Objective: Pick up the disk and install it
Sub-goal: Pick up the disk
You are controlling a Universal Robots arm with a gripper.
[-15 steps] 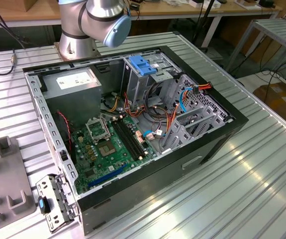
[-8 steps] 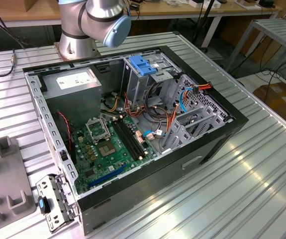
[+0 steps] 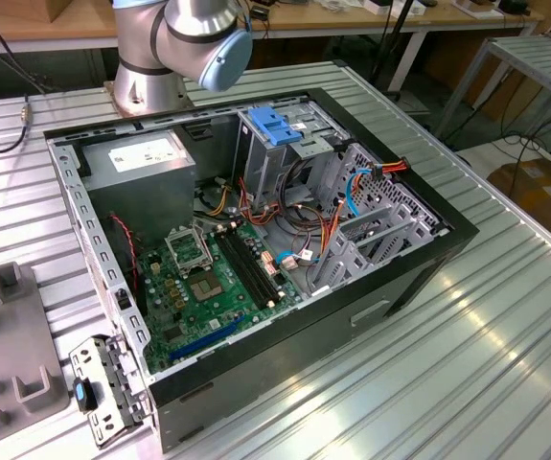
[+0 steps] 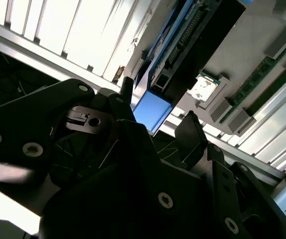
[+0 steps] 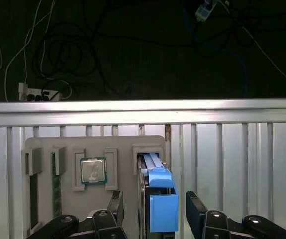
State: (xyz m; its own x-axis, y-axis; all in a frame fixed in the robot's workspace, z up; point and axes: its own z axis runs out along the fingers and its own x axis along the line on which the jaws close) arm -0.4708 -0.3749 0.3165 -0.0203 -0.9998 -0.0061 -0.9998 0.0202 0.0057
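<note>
One end of the disk sits between the sides of the tray's slot. My gripper will pick up the disk by its free blue-railed end [image 5: 159, 214] next, to install it.
The disk [image 5: 157, 199] stands on edge in a slot of a grey holder tray [image 5: 123, 144], its blue plastic side rail facing the camera in the first wrist view. My gripper [image 5: 155, 211] is open, with one black finger on each side of the disk and a small gap to each. In the second wrist view the disk [image 4: 182, 45] and its blue rail end [image 4: 151, 112] sit between the same two fingertips of the gripper [image 4: 158, 103]. The open computer case [image 3: 419, 278] lies on the metal table in the exterior view, its drive cage with a blue top [image 3: 275, 125] at the back.
The tray also holds a processor chip [image 5: 93, 171] and memory sticks [image 5: 55, 184]. Beyond the table edge [image 5: 143, 107] hang cables over a dark floor. In the case are a grey power-supply box [image 3: 146, 158], a green motherboard [image 3: 208, 278] and loose coloured cables [image 3: 304, 249]. The arm's base [image 3: 160, 57] stands behind the case.
</note>
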